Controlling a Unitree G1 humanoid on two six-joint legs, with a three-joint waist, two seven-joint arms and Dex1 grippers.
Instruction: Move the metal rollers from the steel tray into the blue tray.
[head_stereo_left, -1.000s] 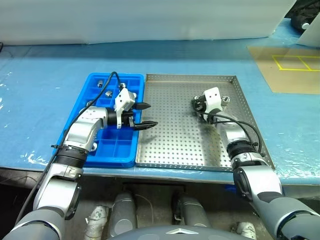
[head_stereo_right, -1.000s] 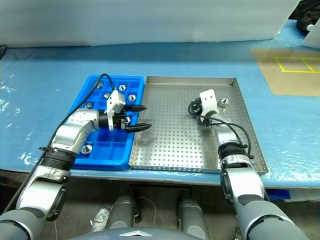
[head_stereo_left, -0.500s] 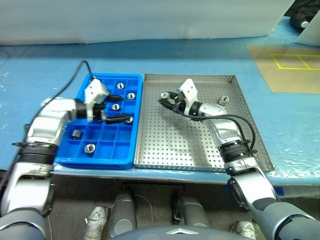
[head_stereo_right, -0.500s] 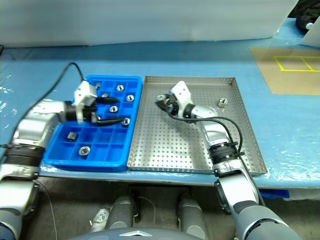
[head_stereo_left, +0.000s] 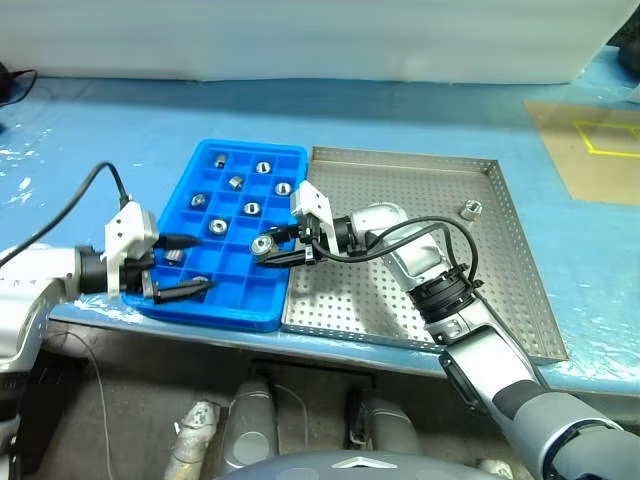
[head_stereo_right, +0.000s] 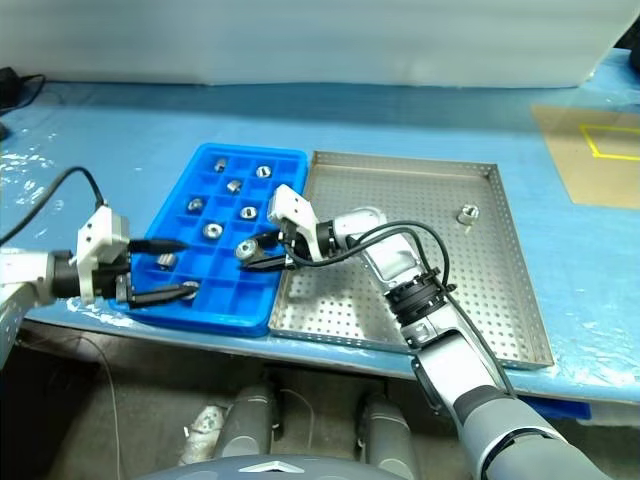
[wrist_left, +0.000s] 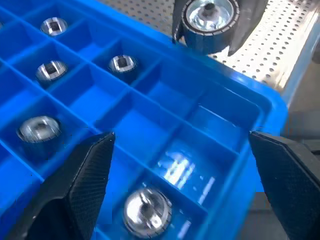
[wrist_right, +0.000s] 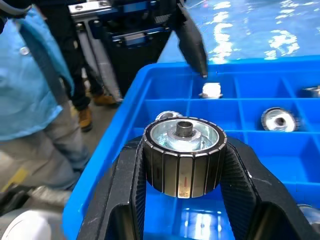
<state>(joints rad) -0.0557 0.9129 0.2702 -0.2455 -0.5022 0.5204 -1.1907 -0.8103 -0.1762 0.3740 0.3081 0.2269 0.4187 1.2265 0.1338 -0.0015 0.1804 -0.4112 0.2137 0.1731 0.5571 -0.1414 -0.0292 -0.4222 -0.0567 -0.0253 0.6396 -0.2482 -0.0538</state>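
The metal roller is hanging above the blue tray's compartments and would fall if I opened now. My right gripper needs to move it about 6 cm across, farther over the blue tray, and lower it about 2 cm first.
My right gripper (head_stereo_left: 272, 250) is shut on a metal roller (head_stereo_left: 262, 245) and reaches left, holding it just above the near right compartments of the blue tray (head_stereo_left: 230, 318). The right wrist view has this roller (wrist_right: 184, 156) clamped between both fingers. Several more rollers lie in the tray's far and middle compartments, one of them (head_stereo_left: 251, 208) near the middle. My left gripper (head_stereo_left: 198, 264) is open and holds nothing at the tray's near left corner. One roller (head_stereo_left: 467, 210) remains at the far right of the steel tray (head_stereo_left: 400, 300).
The table is covered in blue sheeting, with a tan mat (head_stereo_left: 590, 150) marked in yellow at the far right. A person in blue clothing (wrist_right: 30, 90) stands beyond the table edge in the right wrist view. A black cable (head_stereo_left: 70, 205) trails from my left arm.
The right gripper has swung left from the steel tray to above the blue tray, carrying its roller. The left gripper has drawn back to the tray's near left corner, still open. The camera has shifted.
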